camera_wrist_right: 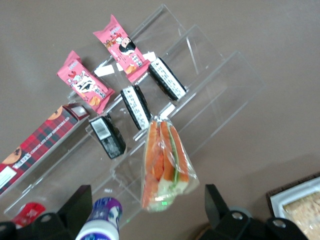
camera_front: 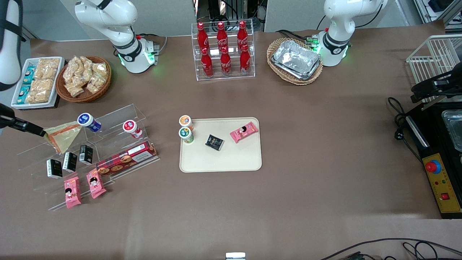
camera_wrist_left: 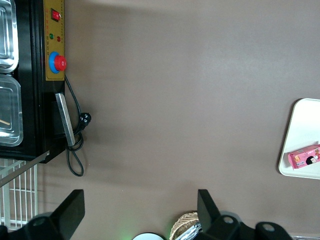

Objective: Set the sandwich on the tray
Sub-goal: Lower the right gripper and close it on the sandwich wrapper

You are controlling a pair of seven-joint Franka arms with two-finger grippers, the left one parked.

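Note:
Next, my right gripper grabs the sandwich's wrapped edge point(camera_wrist_right: 165, 195) to put it on the tray.
The sandwich point(camera_front: 62, 136), a clear-wrapped wedge with orange and green layers, lies on the upper step of a clear acrylic stand point(camera_front: 108, 119) toward the working arm's end of the table. In the right wrist view the sandwich point(camera_wrist_right: 165, 167) sits between the fingers point(camera_wrist_right: 76, 207), which stand wide apart and do not touch it. My right gripper point(camera_front: 39, 131) is open, its tip at the wedge's corner. The cream tray point(camera_front: 223, 162) lies mid-table, well apart from the gripper, and its edge point(camera_wrist_left: 300, 130) also shows in the left wrist view.
On the tray lie a pink snack packet point(camera_front: 244, 132) and a black packet point(camera_front: 214, 142); two cups point(camera_front: 186, 133) stand at its edge. A blue-capped bottle point(camera_wrist_right: 100, 220) lies close to the sandwich. The stand also holds black packets, pink packets and a red box point(camera_front: 126, 159).

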